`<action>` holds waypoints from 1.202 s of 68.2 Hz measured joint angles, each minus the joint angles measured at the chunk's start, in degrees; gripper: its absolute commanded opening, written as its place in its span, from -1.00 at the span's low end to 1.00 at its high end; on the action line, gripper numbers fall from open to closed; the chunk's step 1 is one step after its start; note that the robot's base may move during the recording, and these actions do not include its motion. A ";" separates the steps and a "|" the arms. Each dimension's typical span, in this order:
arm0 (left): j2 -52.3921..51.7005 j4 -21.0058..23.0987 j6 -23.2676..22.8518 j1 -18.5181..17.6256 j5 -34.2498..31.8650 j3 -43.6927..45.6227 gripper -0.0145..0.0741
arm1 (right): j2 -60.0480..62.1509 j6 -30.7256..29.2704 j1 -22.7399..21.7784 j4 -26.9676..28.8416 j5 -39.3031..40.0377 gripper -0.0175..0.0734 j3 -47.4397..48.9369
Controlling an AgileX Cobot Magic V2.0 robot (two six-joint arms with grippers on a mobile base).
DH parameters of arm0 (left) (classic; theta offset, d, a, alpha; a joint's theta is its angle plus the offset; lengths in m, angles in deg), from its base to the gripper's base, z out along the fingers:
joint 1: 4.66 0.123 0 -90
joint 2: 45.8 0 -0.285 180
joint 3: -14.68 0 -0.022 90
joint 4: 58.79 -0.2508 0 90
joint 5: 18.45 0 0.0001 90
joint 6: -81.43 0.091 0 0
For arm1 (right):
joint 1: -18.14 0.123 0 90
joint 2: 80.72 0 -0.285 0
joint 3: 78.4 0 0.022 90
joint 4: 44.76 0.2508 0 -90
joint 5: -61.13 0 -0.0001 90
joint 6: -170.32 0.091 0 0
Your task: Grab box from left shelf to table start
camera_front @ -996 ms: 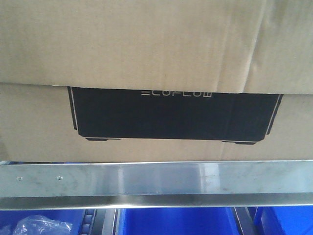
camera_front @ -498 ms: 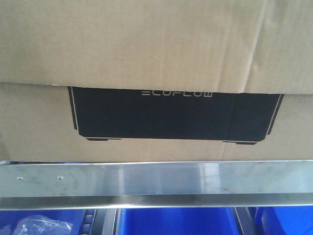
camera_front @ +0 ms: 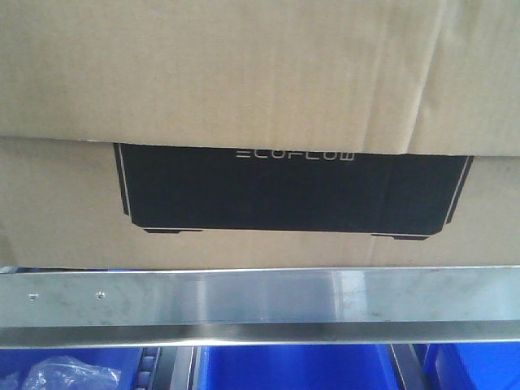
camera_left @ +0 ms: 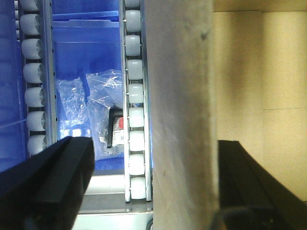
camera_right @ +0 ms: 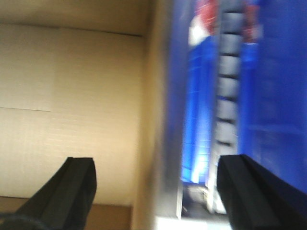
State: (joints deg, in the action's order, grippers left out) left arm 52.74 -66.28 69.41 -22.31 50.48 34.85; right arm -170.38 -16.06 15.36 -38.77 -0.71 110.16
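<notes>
My right gripper grabs the box by its cardboard side panel (camera_right: 81, 110) next, to carry the box to the table.
The box (camera_front: 244, 73), brown cardboard with a black ECOFLOW panel (camera_front: 284, 191), sits on the left shelf behind its steel front rail (camera_front: 260, 296). It fills the front view. My left gripper (camera_left: 153, 148) is open. In its view the box's cardboard edge (camera_left: 180, 96) runs up between the black fingers and the rest of the box (camera_left: 268, 72) lies beyond the right finger. My right gripper (camera_right: 156, 163) is open too, in a blurred view, with the box (camera_right: 72, 96) behind its left finger and the box's cardboard edge (camera_right: 158, 120) between the fingers. The table is out of view.
Blue plastic bins (camera_front: 284, 370) stand on the level under the rail, one holding a clear plastic bag (camera_left: 91, 105). White roller tracks (camera_left: 135, 120) run beside the bins. More blue bins (camera_right: 278, 96) show past the right gripper.
In the front view the box's black panel has shifted a few pixels to the right. The rail and bins look the same.
</notes>
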 measured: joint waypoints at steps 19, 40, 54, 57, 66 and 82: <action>0.00 1.16 0.00 0.00 -0.51 0.00 0.23 | -7.35 -0.45 0.00 0.23 0.11 0.69 0.25; 0.00 1.59 0.00 0.00 -0.72 0.00 -0.52 | -8.11 -1.41 0.00 0.77 0.48 -0.46 0.49; 0.00 1.94 -0.21 0.00 -1.31 0.00 -0.88 | -8.11 -1.86 0.00 1.46 0.48 -0.49 0.61; 0.00 1.83 -0.21 0.00 -1.31 0.00 -0.88 | -8.11 -1.86 0.00 1.58 0.48 -0.49 0.61; 0.00 1.61 -0.21 0.00 -1.54 0.00 -0.88 | -8.11 -1.86 0.00 1.66 0.48 -0.49 0.71; -0.24 1.29 -0.48 -0.10 -1.55 0.00 -0.88 | -7.26 -1.86 0.11 1.80 0.03 -0.49 0.83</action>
State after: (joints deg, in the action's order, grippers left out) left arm 52.50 -64.99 68.93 -22.41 48.92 34.85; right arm -177.65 -17.93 15.47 -36.97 -0.68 110.99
